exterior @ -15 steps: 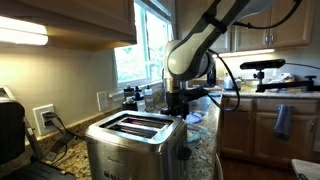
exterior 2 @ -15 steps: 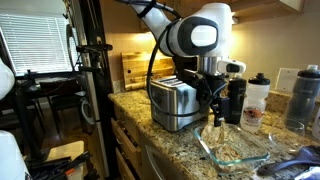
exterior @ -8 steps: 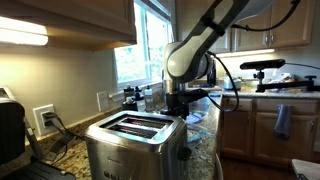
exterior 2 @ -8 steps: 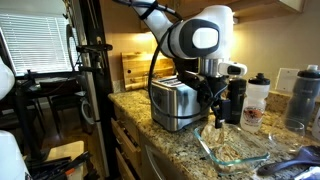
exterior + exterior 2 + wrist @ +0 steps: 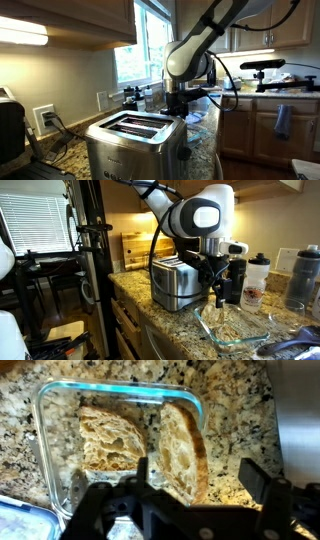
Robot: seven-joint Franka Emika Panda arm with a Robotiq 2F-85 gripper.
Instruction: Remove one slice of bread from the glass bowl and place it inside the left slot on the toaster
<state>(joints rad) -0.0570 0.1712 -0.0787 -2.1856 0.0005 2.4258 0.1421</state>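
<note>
The robot's gripper needs to grab the leaning slice by its near end next, with the fingers across the slice's thickness, so the slice's far end stays free to go into the toaster slot.
In the wrist view a clear glass bowl [image 5: 60, 400] on the granite counter holds two slices of bread: one lies flat at the left [image 5: 108, 438], the other leans on its edge at the right [image 5: 183, 445]. My gripper [image 5: 200, 478] is open above the bowl, its two black fingers on either side of the leaning slice's lower end, not closed on it. In an exterior view the gripper [image 5: 218, 288] hangs just over the bowl [image 5: 232, 328], beside the stainless toaster [image 5: 174, 283]. The toaster [image 5: 132, 140] shows two empty dark slots on top.
A black bottle [image 5: 236, 280] and clear water bottles [image 5: 257, 278] stand behind the bowl. A blue-lidded container [image 5: 20, 520] lies at the wrist view's lower left. A wooden board [image 5: 135, 248] leans on the back wall. A window [image 5: 140, 45] is behind the arm.
</note>
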